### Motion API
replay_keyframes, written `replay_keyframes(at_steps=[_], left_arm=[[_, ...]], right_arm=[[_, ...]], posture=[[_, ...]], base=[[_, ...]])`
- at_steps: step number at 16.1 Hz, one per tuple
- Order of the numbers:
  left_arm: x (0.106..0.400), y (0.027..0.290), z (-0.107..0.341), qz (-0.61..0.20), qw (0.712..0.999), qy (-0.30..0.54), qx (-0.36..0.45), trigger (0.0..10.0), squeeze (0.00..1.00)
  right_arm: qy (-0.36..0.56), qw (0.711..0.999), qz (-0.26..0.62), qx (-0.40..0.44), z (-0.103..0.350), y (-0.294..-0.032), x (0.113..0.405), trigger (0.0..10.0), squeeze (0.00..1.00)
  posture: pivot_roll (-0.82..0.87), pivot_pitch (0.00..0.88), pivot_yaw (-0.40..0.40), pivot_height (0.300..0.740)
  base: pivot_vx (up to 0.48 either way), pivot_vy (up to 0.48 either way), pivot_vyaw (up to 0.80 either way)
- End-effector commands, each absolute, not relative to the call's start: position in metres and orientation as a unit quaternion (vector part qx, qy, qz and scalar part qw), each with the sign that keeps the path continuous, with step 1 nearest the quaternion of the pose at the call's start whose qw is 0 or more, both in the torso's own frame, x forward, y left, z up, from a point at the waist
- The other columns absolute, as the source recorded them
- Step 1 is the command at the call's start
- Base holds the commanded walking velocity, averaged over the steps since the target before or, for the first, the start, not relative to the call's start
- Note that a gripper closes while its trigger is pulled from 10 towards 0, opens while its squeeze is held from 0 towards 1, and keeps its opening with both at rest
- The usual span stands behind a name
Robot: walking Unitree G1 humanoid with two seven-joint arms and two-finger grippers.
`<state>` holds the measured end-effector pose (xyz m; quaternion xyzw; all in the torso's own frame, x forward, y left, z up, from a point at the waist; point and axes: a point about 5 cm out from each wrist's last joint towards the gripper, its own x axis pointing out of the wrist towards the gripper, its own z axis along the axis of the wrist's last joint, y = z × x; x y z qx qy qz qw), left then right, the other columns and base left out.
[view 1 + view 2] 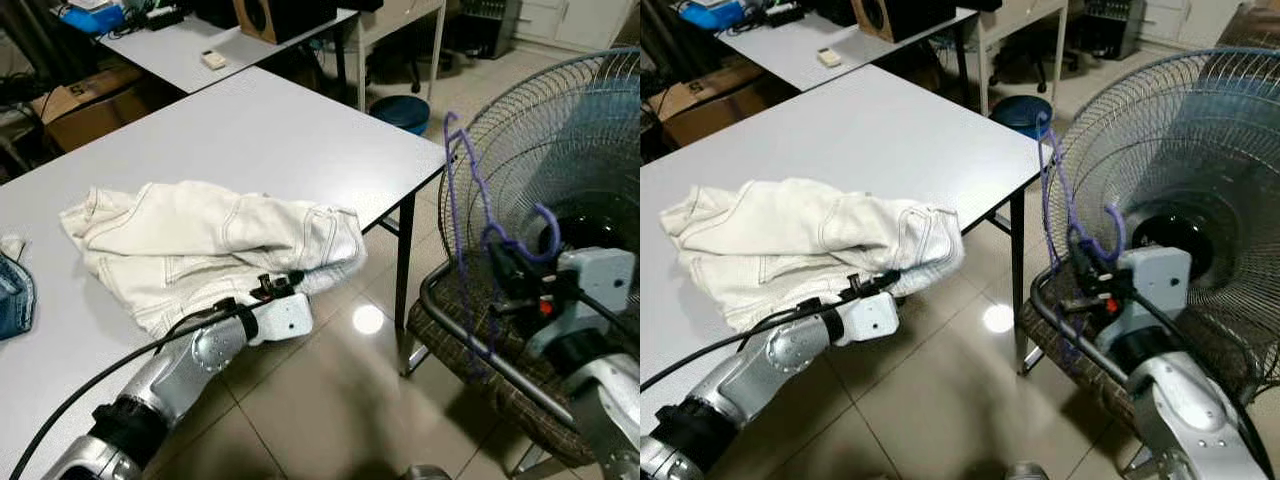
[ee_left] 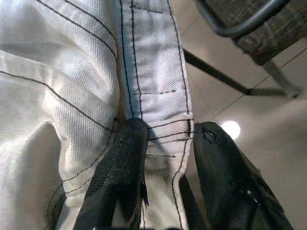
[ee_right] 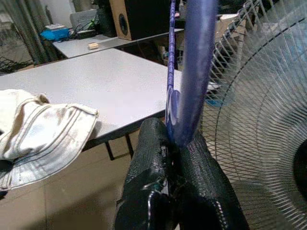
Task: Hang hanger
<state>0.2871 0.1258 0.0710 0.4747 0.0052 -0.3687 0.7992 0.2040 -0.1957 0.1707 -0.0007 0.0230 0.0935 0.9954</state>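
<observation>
Most of the jacket [image 1: 210,240] lies loose on the table, so my left gripper will next pinch its stitched hem, which sticks out past the table's edge.
A purple hanger [image 1: 468,185] is held upright in front of the fan, with my right gripper [image 1: 505,268] shut on its middle, near the hook. In the right wrist view both fingers [image 3: 148,158] press against the purple bar [image 3: 196,72]. A white jacket [image 1: 210,240] lies crumpled on the grey table [image 1: 270,130], reaching to the near edge. My left gripper [image 1: 278,287] is at that edge of the jacket. In the left wrist view it [image 2: 168,132] is open, with the stitched hem [image 2: 153,72] lying flat between the fingers.
A large standing fan [image 1: 580,150] fills the right side, with a plaid-seated chair [image 1: 450,310] just before it. Blue denim [image 1: 12,295] lies at the table's left edge. Behind are a second table [image 1: 200,45], a cardboard box [image 1: 85,100] and a blue bin [image 1: 400,110].
</observation>
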Motion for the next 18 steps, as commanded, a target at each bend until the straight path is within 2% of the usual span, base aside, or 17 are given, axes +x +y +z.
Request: replay_keyframes(at_steps=[1,3,4,5,6,11,14,17,18], left_arm=[[0.290,0.132,0.069,-0.349,0.797,0.007,0.492,10.0,0.00],[0.295,0.137,0.067,-0.313,0.803,-0.002,0.508,10.0,0.00],[0.296,0.138,0.068,-0.307,0.806,-0.007,0.505,6.8,0.00],[0.297,0.139,0.072,-0.300,0.815,-0.022,0.496,2.5,0.00],[0.297,0.139,0.073,-0.301,0.817,-0.027,0.491,0.0,0.00],[0.294,0.142,0.071,-0.316,0.825,-0.020,0.469,0.0,0.00],[0.299,0.150,0.072,-0.296,0.835,-0.008,0.463,0.0,0.00],[0.306,0.154,0.080,-0.282,0.850,-0.009,0.444,0.0,0.00],[0.309,0.156,0.084,-0.271,0.868,-0.005,0.417,0.0,0.00]], right_arm=[[0.016,0.995,0.099,-0.002,0.173,-0.191,0.204,10.0,0.00],[0.014,0.995,0.100,-0.001,0.174,-0.189,0.205,10.0,0.00],[0.013,0.995,0.101,-0.001,0.174,-0.189,0.206,10.0,0.00],[0.010,0.995,0.100,0.002,0.175,-0.188,0.207,10.0,0.00],[0.010,0.995,0.100,0.002,0.174,-0.188,0.207,10.0,0.00],[0.010,0.994,0.105,0.003,0.172,-0.184,0.208,10.0,0.00],[0.009,0.994,0.107,0.003,0.172,-0.183,0.210,10.0,0.00],[0.006,0.994,0.107,0.002,0.172,-0.183,0.211,10.0,0.00],[0.004,0.993,0.116,0.001,0.173,-0.181,0.211,10.0,0.00]], posture=[[-0.27,0.067,0.149,0.740],[-0.27,0.066,0.148,0.740],[-0.27,0.064,0.148,0.740],[-0.27,0.062,0.148,0.740],[-0.27,0.061,0.148,0.740],[-0.26,0.050,0.150,0.740],[-0.26,0.039,0.151,0.740],[-0.26,0.036,0.152,0.740],[-0.26,0.034,0.154,0.740]], base=[[0.000,0.000,0.00],[0.000,0.000,0.00],[0.000,0.000,0.00],[0.000,0.000,0.00],[0.000,0.000,0.00],[0.000,0.000,0.00],[0.000,0.000,0.00],[0.000,0.000,0.00],[0.000,0.000,0.00]])
